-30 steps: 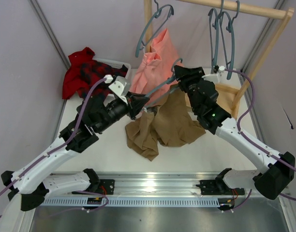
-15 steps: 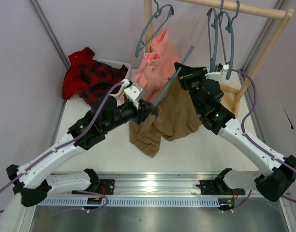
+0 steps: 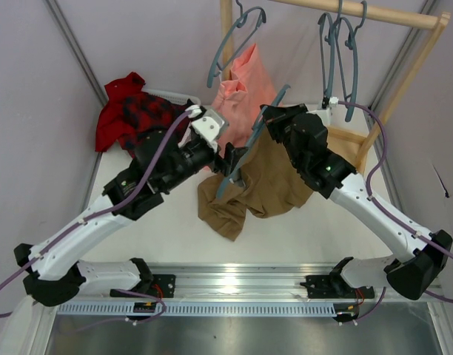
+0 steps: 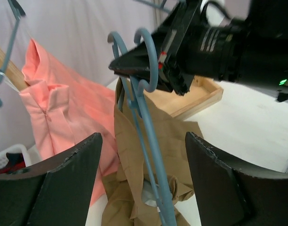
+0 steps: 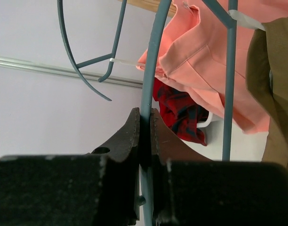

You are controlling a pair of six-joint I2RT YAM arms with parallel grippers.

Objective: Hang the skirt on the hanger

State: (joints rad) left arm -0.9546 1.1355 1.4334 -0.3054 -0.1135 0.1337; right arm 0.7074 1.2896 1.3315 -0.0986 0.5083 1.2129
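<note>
My left gripper grabs the hanger by its lower arm [image 3: 237, 162] [image 4: 154, 153] next, and the hook stays free to hang the skirt on the rack.
The slate-blue hanger [image 3: 245, 151] slants steeply over the table, and my right gripper [image 3: 269, 120] is shut on it just below the hook. In the right wrist view the jaws [image 5: 144, 115] pinch the thin blue hanger [image 5: 152, 66]. The khaki skirt [image 3: 267, 181] droops from the hanger, its lower part bunched on the table. My left gripper [image 3: 232, 159] stands open around the hanger's lower arm. In the left wrist view the hanger [image 4: 151, 141] and skirt [image 4: 127, 141] lie between the wide-apart fingers [image 4: 76, 165] without touching them.
A wooden rack [image 3: 360, 11] at the back carries more blue hangers [image 3: 337, 52] and a salmon-pink garment [image 3: 237, 89]. A red plaid garment [image 3: 130, 111] lies over a white basket at back left. A wooden tray [image 3: 354, 148] sits behind the right arm.
The right gripper closed on the hanger near its hook. The left gripper opened and let go. The hanger swung steeper but the skirt stayed about where it was.
</note>
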